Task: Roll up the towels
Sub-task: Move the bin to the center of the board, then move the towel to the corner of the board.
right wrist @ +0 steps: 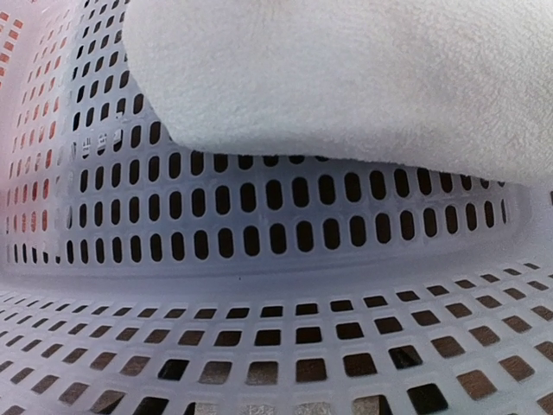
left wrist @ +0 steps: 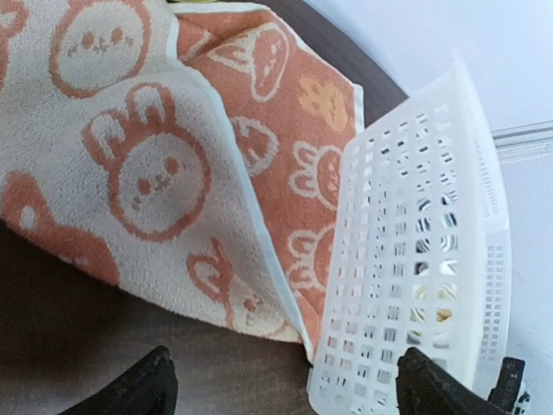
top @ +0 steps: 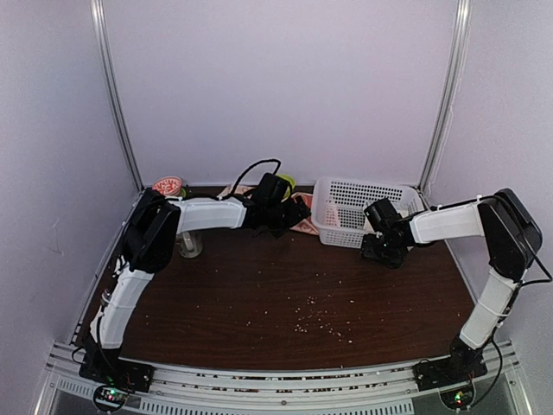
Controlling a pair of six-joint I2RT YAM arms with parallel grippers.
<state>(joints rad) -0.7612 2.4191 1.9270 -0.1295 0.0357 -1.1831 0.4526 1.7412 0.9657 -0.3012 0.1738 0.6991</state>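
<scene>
I need to draw the orange towel onto open table for rolling, so my left gripper should grab the towel's near edge at the folded-over pale side next.
An orange towel with a white bunny print (left wrist: 285, 147) lies crumpled at the back of the table, its pale reverse side (left wrist: 130, 147) folded over on the left. In the top view a bit of it (top: 304, 227) shows beside the left gripper. My left gripper (top: 289, 216) hovers over the towel's near edge, open and empty, with both black fingertips (left wrist: 147, 389) apart, in its wrist view the left one above bare table and the right one in front of the basket. A white towel (right wrist: 346, 69) lies inside the white slotted basket (top: 363, 207). My right gripper (top: 384, 248) is at the basket's front wall; its fingers are hidden.
The basket's side (left wrist: 423, 259) touches the orange towel's right edge. A round red-topped container (top: 168, 184) and a clear jar (top: 190, 245) stand at the back left. Crumbs (top: 315, 318) dot the brown table's middle. White walls enclose the back and sides.
</scene>
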